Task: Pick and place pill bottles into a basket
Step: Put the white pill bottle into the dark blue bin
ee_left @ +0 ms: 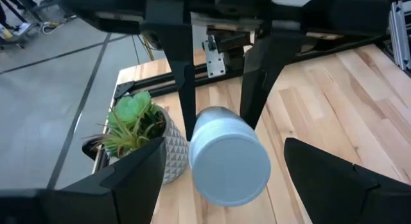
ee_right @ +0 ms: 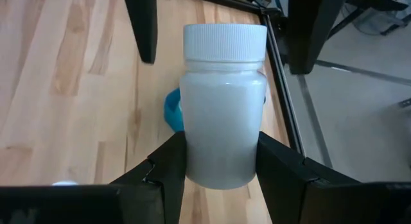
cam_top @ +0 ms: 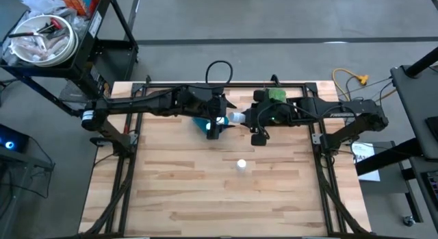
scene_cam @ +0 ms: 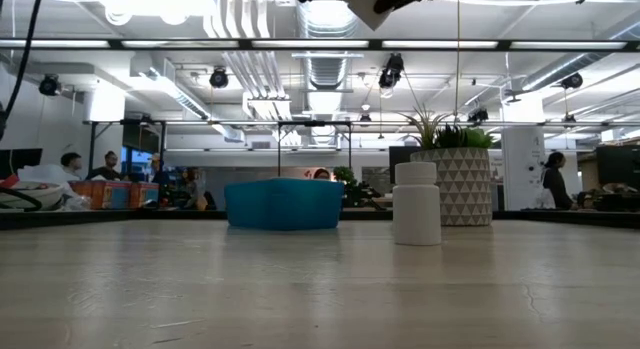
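My left gripper grabs the white pill bottle by its end with the cap (cam_top: pixel 235 118) next, to set it into the blue basket (cam_top: pixel 200 123).
My right gripper (cam_top: pixel 243 119) is shut on a white pill bottle (ee_right: pixel 223 102), held above the table's far middle. The bottle's cap (ee_left: pixel 230 165) points at my left gripper (cam_top: pixel 217 127). That gripper is open, with its fingers on either side of the cap and clear of it. The blue basket (cam_top: pixel 200 123) sits on the table under my left gripper, mostly hidden by it. In the low view it shows in full (scene_cam: pixel 283 204). A second pill bottle (cam_top: pixel 241 165) stands upright on its base nearer the table's middle, and also shows in the low view (scene_cam: pixel 417 202). My right gripper pinches the bottle's body near its bottom end (ee_right: pixel 221 161) between its two fingers (ee_right: pixel 168 165). The fingers come slanting down from the table's right side to the bottle. The bottle is lifted clear and lies about level, with its cap toward the table's left.
A white patterned pot with a green plant (cam_top: pixel 276 96) stands at the table's far edge, just behind my right gripper (ee_left: pixel 142 137). Bare wood lies toward the near edge. A cart with a bowl (cam_top: pixel 41 40) stands off the table's far left corner.
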You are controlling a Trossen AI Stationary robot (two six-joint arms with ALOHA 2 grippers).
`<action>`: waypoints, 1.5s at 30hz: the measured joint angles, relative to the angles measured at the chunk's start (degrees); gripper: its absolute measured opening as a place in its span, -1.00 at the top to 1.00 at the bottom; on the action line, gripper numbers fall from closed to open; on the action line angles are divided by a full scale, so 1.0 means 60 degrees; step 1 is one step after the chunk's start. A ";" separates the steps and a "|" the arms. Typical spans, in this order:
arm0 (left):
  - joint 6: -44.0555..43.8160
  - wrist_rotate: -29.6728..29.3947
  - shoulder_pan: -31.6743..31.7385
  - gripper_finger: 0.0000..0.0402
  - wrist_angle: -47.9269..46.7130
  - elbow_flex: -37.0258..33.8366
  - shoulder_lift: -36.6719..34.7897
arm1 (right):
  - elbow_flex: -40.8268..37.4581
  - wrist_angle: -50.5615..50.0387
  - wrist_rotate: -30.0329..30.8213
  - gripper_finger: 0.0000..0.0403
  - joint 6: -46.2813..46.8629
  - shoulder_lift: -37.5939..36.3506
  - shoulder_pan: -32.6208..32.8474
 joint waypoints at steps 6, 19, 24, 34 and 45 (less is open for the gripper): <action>0.0004 -0.0004 0.0000 -0.43 -0.0372 0.0000 0.0102 | 0.0000 0.0062 0.0000 0.26 -0.0007 -0.0007 -0.0004; 0.0007 -0.0018 0.0000 -0.04 -0.0328 0.0000 0.0124 | 0.0000 0.0073 -0.0029 0.25 -0.0015 -0.0015 -0.0004; 0.0004 -0.0011 -0.0007 -0.03 0.0000 0.0004 0.0120 | 0.0000 0.0073 -0.0025 0.25 -0.0018 -0.0022 -0.0005; 0.0009 -0.0007 -0.0007 -0.03 0.0084 0.0011 0.0113 | 0.0000 0.0073 -0.0007 0.25 -0.0047 -0.0022 -0.0004; 0.0035 -0.0039 -0.0007 0.22 0.0088 0.0011 0.0102 | 0.0000 0.0056 0.0000 0.27 0.0009 -0.0022 -0.0007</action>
